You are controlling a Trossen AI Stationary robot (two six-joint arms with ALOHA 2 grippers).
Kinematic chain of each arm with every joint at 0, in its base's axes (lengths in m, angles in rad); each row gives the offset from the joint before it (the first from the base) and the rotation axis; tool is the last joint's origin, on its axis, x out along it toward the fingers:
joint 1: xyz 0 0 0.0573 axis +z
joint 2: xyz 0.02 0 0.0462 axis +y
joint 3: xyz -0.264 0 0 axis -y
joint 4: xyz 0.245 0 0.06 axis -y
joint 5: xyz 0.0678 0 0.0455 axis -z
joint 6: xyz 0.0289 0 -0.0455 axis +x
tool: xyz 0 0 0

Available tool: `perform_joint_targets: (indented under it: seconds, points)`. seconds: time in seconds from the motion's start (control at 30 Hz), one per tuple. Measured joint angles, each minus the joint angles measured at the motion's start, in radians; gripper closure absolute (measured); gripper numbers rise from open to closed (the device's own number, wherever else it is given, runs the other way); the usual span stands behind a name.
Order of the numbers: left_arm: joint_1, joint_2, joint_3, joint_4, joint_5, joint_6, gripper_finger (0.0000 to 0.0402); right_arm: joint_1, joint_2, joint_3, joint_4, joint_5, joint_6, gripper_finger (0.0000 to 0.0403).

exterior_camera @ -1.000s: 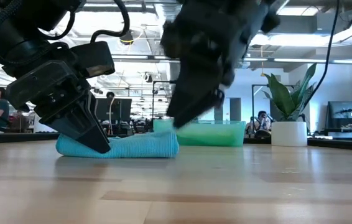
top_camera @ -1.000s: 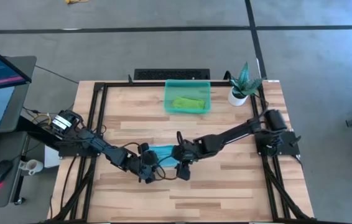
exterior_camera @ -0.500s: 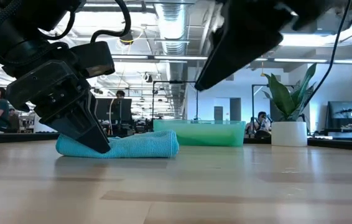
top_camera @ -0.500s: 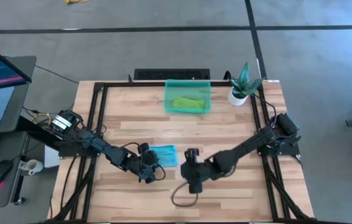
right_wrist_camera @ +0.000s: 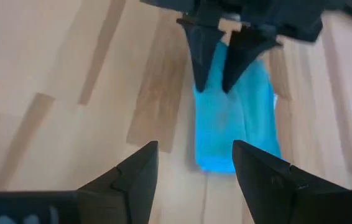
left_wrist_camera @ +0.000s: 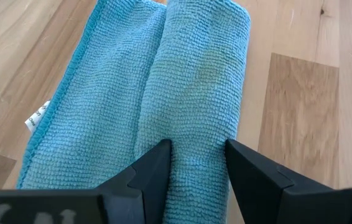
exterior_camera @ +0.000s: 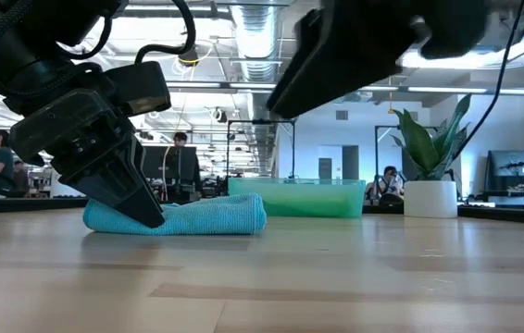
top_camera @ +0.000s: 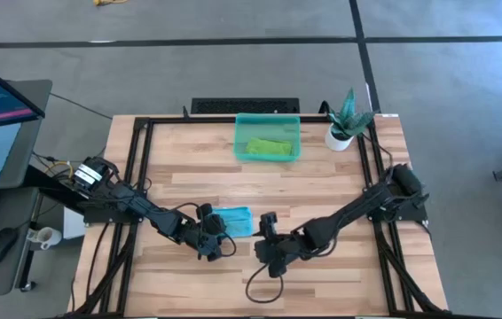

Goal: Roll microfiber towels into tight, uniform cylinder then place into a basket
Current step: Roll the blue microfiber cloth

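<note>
Next, my right gripper takes the light blue microfiber towel by its roll's loose end (top_camera: 248, 231) (right_wrist_camera: 216, 154) to roll the towel into a tight cylinder.
The light blue microfiber towel (top_camera: 236, 219) lies on the table's middle, partly rolled: a thick roll (left_wrist_camera: 201, 74) beside a flat part with a white tag (left_wrist_camera: 36, 118). My left gripper (left_wrist_camera: 198, 149) is shut on the roll's left end (exterior_camera: 105, 217). My right gripper (top_camera: 267, 259) hangs open above the table, nearer the front edge than the towel, and holds nothing; its fingers (right_wrist_camera: 135, 174) point back at the towel (right_wrist_camera: 232, 124). The teal basket (top_camera: 242, 124) stands at the far edge with a lime green towel (top_camera: 269, 146) inside. My left gripper pinches the towel's rolled part (left_wrist_camera: 198, 171) between its two fingers, near the roll's left end. The fingers (left_wrist_camera: 157, 165) slant down from the table's left, one on each long side of the roll, which narrows between them. The towel lies on the table.
A small white pot with a green plant (top_camera: 344, 124) stands at the far right, beside the basket. A black frame (top_camera: 140, 159) runs along the table's edges. Bare wood lies to the right of the towel and along the front edge.
My right gripper has drawn off from the blue towel's right end, gone toward the table's near edge and up, and rolled about its wrist. It stays open. The towel and my left gripper have kept their place.
</note>
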Motion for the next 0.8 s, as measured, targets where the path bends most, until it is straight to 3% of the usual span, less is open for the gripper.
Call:
perform_joint_targets:
  seconds: [0.2, 0.43, 0.8]
  points:
    - [0.0, 0.0, 0.0, 0.0, 0.0, 0.0, 0.0252, -0.02, 0.12, 0.004, 0.103, 0.016, -0.194, 0.0173]
    - [-0.001, 0.0, 0.0, 0.0, 0.006, 0.004, 0.0252, -0.026, 0.206, -0.003, 0.132, 0.194, -0.265, 0.0173]
    - [-0.001, 0.0, 0.001, 0.0, 0.006, 0.004, 0.0252, -0.078, 0.244, 0.0, 0.172, 0.15, -0.246, 0.0173]
